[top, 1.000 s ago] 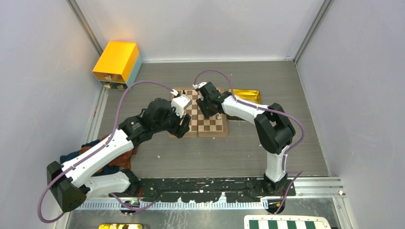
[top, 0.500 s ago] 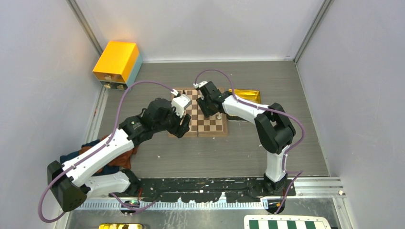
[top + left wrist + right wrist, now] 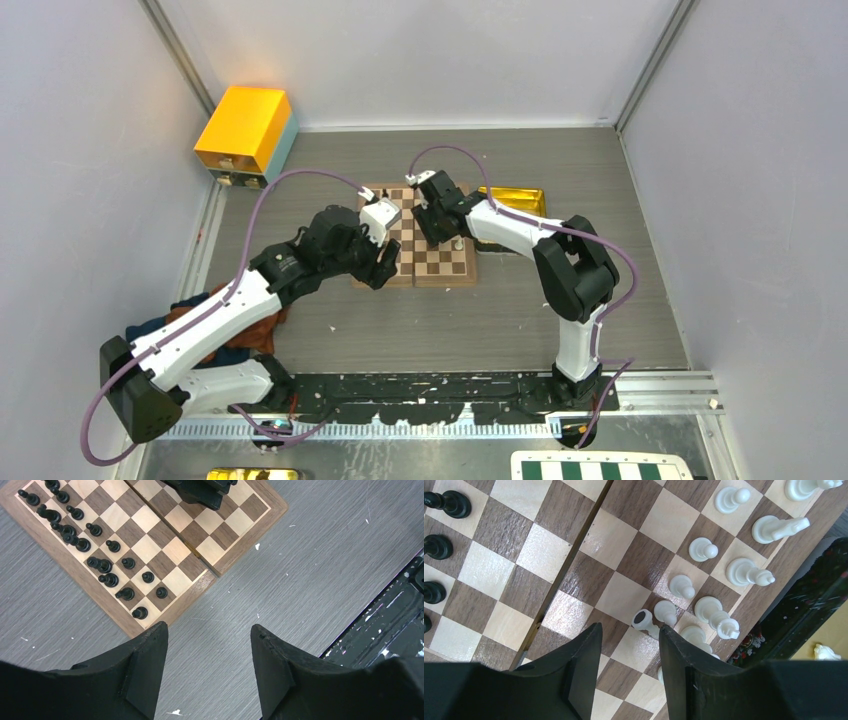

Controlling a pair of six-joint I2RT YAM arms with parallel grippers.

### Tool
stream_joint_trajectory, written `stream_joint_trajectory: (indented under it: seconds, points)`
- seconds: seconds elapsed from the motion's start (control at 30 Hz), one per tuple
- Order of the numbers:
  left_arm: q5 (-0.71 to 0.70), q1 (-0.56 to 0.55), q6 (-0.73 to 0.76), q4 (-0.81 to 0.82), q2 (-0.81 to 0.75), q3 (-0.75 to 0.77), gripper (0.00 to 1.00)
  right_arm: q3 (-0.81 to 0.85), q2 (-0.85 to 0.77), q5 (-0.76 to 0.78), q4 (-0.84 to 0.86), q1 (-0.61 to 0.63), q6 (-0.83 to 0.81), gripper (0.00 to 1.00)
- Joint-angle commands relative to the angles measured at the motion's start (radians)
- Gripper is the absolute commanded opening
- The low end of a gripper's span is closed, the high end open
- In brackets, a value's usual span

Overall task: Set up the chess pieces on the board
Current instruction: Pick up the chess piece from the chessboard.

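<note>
Next, my right gripper reaches the toppled white piece and grabs its slim body (image 3: 652,630), so that its base stays free for my left gripper to take.
The board (image 3: 440,262) lies mid-table. Black chess pieces (image 3: 107,580) stand in two rows along its left side. Cream-white pieces (image 3: 704,550) crowd its right side. One white piece (image 3: 642,620) lies toppled with its dark base showing, just ahead of my right fingertip (image 3: 664,630). My right gripper (image 3: 629,627) hangs open over the board squares, with nothing between the jaws. My left gripper (image 3: 207,626) is open and empty above the bare table, just off the board's near left corner. From above, the left gripper (image 3: 385,268) and the right gripper (image 3: 437,232) sit on either side of the board's seam.
A shiny gold tray (image 3: 512,200) lies right beside the far half of the board's right edge. A yellow box (image 3: 245,130) stands at the back left. A heap of cloth (image 3: 250,330) lies under the left arm. A green-and-white checkered board (image 3: 600,468) pokes in at the bottom right.
My right gripper has edged slightly toward the far right over the board. The left arm has not moved.
</note>
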Motion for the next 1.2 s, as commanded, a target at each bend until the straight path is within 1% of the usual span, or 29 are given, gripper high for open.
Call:
stream_joint_trajectory:
  seconds: [0.0,0.47,0.67,0.73,0.83,1.1,1.17]
  points:
    - [0.014,0.004,0.003,0.050,-0.003,0.009,0.62,-0.001,-0.003,-0.019,0.047,-0.004,0.017,0.51]
    - [0.017,0.005,0.007,0.053,-0.003,0.001,0.62,-0.002,0.008,-0.041,0.045,-0.009,0.030,0.51]
    - [0.023,0.007,0.007,0.058,-0.003,-0.004,0.62,-0.006,-0.003,-0.039,0.044,-0.008,0.036,0.49]
    - [0.023,0.008,0.007,0.059,-0.006,-0.005,0.62,-0.006,-0.004,-0.035,0.043,-0.008,0.036,0.47]
    - [0.023,0.008,0.006,0.062,-0.009,-0.009,0.62,-0.009,-0.005,-0.025,0.042,-0.009,0.036,0.40]
    - [0.023,0.010,0.004,0.064,-0.010,-0.010,0.62,-0.027,-0.017,-0.009,0.048,-0.008,0.042,0.26]
    - [0.024,0.010,0.004,0.063,-0.009,-0.008,0.62,-0.028,-0.019,-0.007,0.048,-0.008,0.043,0.24]
